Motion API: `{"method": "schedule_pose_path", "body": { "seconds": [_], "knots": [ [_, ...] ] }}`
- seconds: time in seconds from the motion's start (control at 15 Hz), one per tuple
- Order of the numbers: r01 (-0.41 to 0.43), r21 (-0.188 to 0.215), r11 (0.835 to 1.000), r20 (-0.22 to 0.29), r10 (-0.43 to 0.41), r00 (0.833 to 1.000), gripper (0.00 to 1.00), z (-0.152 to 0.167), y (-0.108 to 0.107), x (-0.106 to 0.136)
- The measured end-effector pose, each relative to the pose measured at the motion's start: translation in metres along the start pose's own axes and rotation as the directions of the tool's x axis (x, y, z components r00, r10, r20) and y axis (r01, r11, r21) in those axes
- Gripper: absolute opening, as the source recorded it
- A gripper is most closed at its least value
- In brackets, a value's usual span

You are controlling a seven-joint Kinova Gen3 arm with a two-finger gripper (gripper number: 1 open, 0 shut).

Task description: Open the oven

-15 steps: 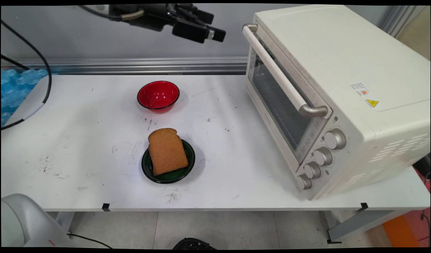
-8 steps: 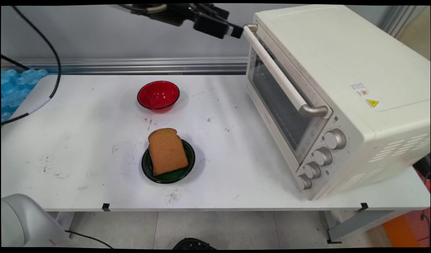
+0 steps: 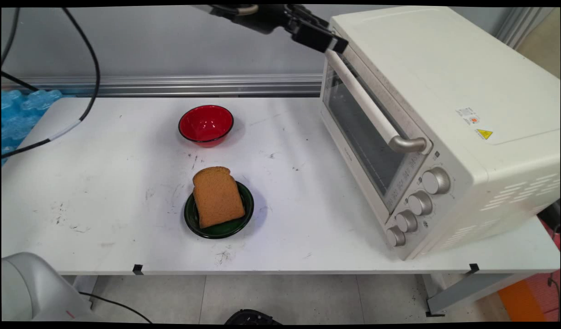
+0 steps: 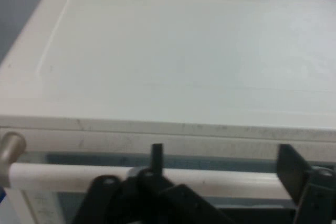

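The gripper shuts its fingers and hooks them behind the cream toaster oven's white bar handle [image 3: 369,109] next, to swing the oven door [image 3: 360,126] open.
My black gripper [image 3: 336,45] hangs high at the far end of the toaster oven's [image 3: 449,87] white bar handle [image 3: 369,109], just at the door's top edge. In the hand view the oven's flat top [image 4: 184,51] fills the picture, and the handle [image 4: 68,177] runs across below it. The gripper [image 4: 223,162] is open, and its two fingers [image 4: 290,165] stand in front of the handle with a stretch of the bar showing in the gap. I cannot tell whether they touch it. The oven door is closed.
A slice of brown bread [image 3: 217,196] lies on a dark green plate [image 3: 243,219] near the table's front. A red bowl [image 3: 206,124] stands further back. Black cables [image 3: 86,105] hang at the left. Several knobs [image 3: 419,203] line the oven's front.
The gripper has travelled right along the top of the picture, from above the red bowl to the far end of the oven's handle. Nothing on the table has moved.
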Motion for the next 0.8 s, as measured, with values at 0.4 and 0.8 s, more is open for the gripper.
{"method": "schedule_pose_path", "body": {
  "seconds": [0.4,0.8],
  "knots": [
    [-0.009,0.000,1.000,0.047,0.009,0.999,0.00,0.027,0.004,0.014],
    [0.000,0.010,1.000,0.099,-0.001,0.995,0.00,0.045,0.005,0.022]
  ]
}}
